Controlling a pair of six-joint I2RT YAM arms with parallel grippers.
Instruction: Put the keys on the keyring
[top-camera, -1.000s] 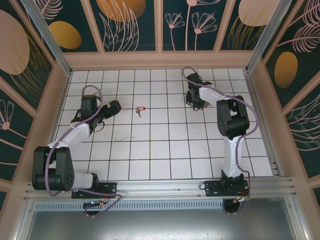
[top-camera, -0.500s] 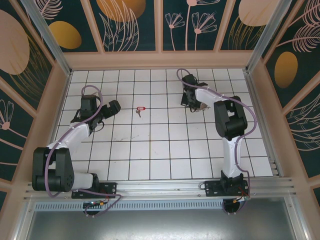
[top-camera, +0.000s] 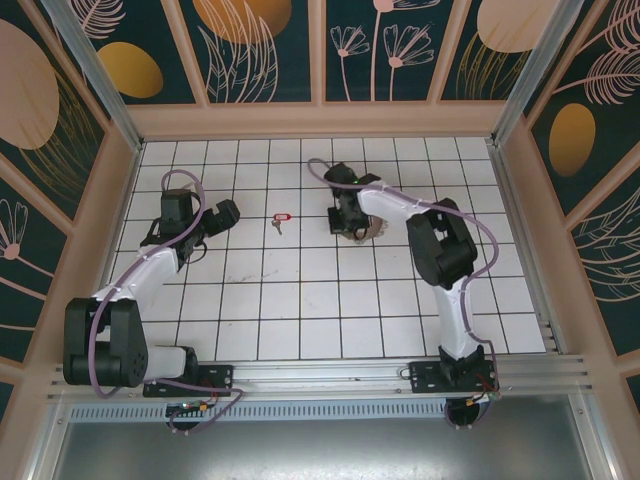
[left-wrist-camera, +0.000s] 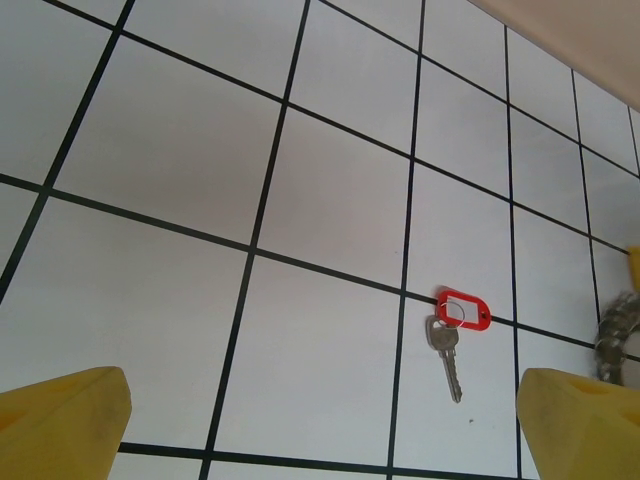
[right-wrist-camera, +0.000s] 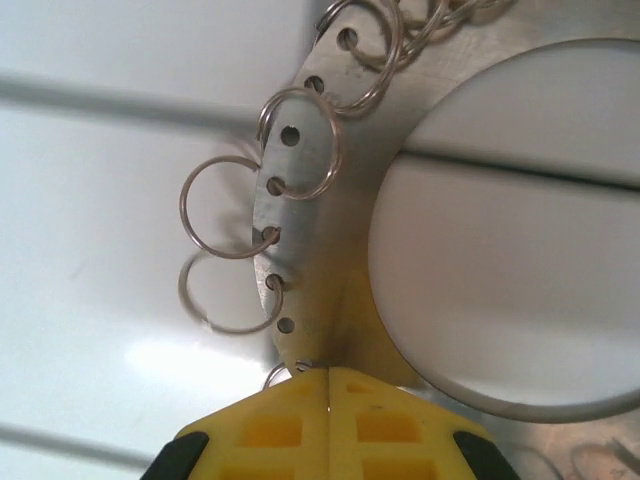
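I should move the keyring (top-camera: 368, 232) about 6 cm back toward my base before my right gripper lets go, as it would drop short of its place if I opened now.
The key (top-camera: 279, 225), small and silvery with a red tag (top-camera: 282, 214), lies flat on the white tiled floor between the two arms. In the left wrist view the key (left-wrist-camera: 448, 346) lies ahead and to the right of centre. My left gripper (top-camera: 226, 214) stands wide open just left of it, with nothing between its yellow fingertips (left-wrist-camera: 62, 422). My right gripper (top-camera: 345, 218) is shut on the keyring (top-camera: 368, 232), to the right of the key. Its yellow pads (right-wrist-camera: 290, 425) pinch the flat grey rim (right-wrist-camera: 330, 250), which carries small split rings (right-wrist-camera: 222, 205).
The white tiled floor (top-camera: 300, 300) is fenced by a wooden frame (top-camera: 320, 120) at the back and sides. A metal rail (top-camera: 320, 375) with both arm bases runs along the near edge. The keyring's edge (left-wrist-camera: 612, 338) shows at the right of the left wrist view.
My right arm has swung left across the floor, bringing the keyring much closer to the key, and its jaws have stayed shut on the rim. The left arm has not moved.
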